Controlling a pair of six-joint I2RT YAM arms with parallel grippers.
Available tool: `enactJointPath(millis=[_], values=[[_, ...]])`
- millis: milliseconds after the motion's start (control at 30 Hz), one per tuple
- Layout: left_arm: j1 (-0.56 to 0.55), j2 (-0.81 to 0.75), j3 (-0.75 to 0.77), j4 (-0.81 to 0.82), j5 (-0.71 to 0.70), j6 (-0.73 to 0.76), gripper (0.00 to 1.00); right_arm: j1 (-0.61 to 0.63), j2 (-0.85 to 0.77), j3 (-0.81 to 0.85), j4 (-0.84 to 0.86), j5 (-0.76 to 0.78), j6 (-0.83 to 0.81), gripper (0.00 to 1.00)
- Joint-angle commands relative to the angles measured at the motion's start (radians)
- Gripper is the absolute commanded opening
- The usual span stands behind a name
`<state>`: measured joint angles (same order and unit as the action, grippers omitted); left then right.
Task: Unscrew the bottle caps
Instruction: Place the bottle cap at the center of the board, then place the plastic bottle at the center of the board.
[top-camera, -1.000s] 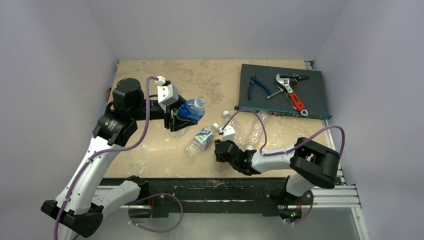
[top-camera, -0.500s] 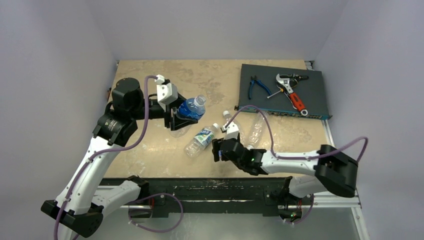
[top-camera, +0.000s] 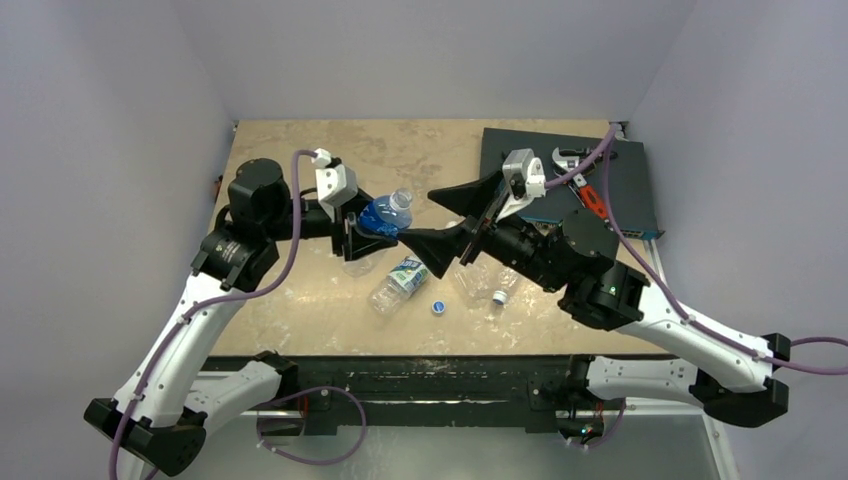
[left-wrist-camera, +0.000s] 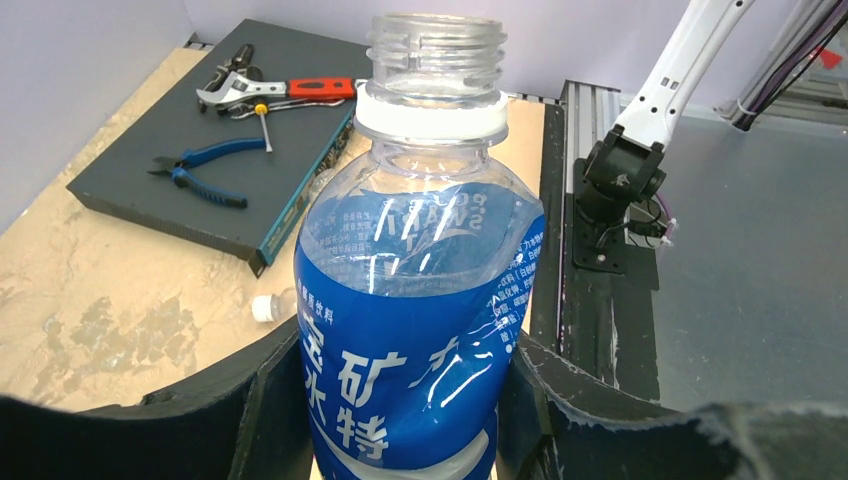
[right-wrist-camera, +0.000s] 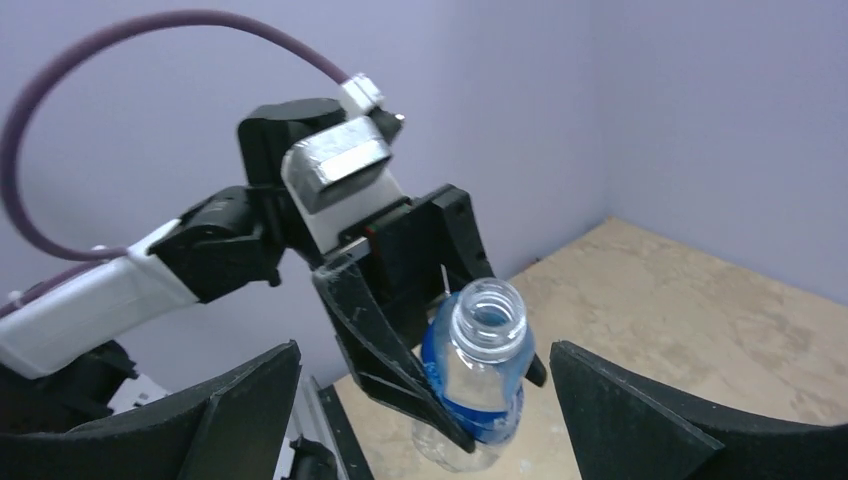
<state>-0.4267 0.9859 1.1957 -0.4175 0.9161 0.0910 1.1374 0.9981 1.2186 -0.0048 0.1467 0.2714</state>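
Observation:
My right gripper reaches the bottle next and grips its upper body below the white ring, leaving the bottle's base free to set it upright.
My left gripper (top-camera: 372, 228) is shut on a blue-labelled bottle (top-camera: 386, 213), held upright above the table. Its neck (left-wrist-camera: 436, 45) is open, with a white ring below the thread and no cap on it. In the left wrist view both fingers press the label (left-wrist-camera: 415, 350). My right gripper (top-camera: 447, 222) stands wide open just right of that bottle, facing it and empty. In the right wrist view the bottle (right-wrist-camera: 478, 372) shows between the spread fingers, farther off. A blue cap (top-camera: 437, 307) lies loose on the table. A labelled bottle (top-camera: 396, 281) lies beside it.
Two clear crinkled bottles (top-camera: 478, 285) lie under the right arm, one with a white cap (top-camera: 497, 297). A dark pad (top-camera: 625, 190) at the back right carries a red-handled wrench (top-camera: 590, 197) and blue pliers (left-wrist-camera: 200, 165). The rail (left-wrist-camera: 590, 260) runs along the table's near edge.
My right gripper has opened, risen from the table by the lying bottles and swung up to face the held bottle. A blue cap now lies where it was. The left arm has stayed put.

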Motion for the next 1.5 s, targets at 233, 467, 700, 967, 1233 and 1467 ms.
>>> enactJointPath(millis=[233, 467, 700, 967, 1233, 1467], values=[[-0.003, -0.042, 0.008, 0.075, 0.015, -0.045, 0.03, -0.005, 0.14, 0.088, 0.014, -0.121, -0.036, 0.89], [-0.003, -0.046, -0.001, 0.087, 0.026, -0.06, 0.03, -0.005, 0.156, 0.08, 0.09, -0.109, -0.033, 0.61], [-0.003, -0.041, -0.013, 0.092, 0.05, -0.069, 0.05, -0.007, 0.167, 0.079, 0.096, -0.065, -0.057, 0.47], [-0.003, -0.033, -0.007, 0.056, 0.034, -0.075, 0.84, -0.018, 0.211, 0.093, 0.102, -0.018, -0.096, 0.26], [-0.003, -0.021, 0.087, -0.108, -0.29, -0.049, 1.0, -0.142, 0.245, 0.047, 0.108, 0.069, -0.171, 0.27], [-0.003, -0.014, 0.161, -0.206, -0.64, 0.001, 1.0, -0.198, 0.352, 0.003, 0.162, 0.192, -0.264, 0.27]])
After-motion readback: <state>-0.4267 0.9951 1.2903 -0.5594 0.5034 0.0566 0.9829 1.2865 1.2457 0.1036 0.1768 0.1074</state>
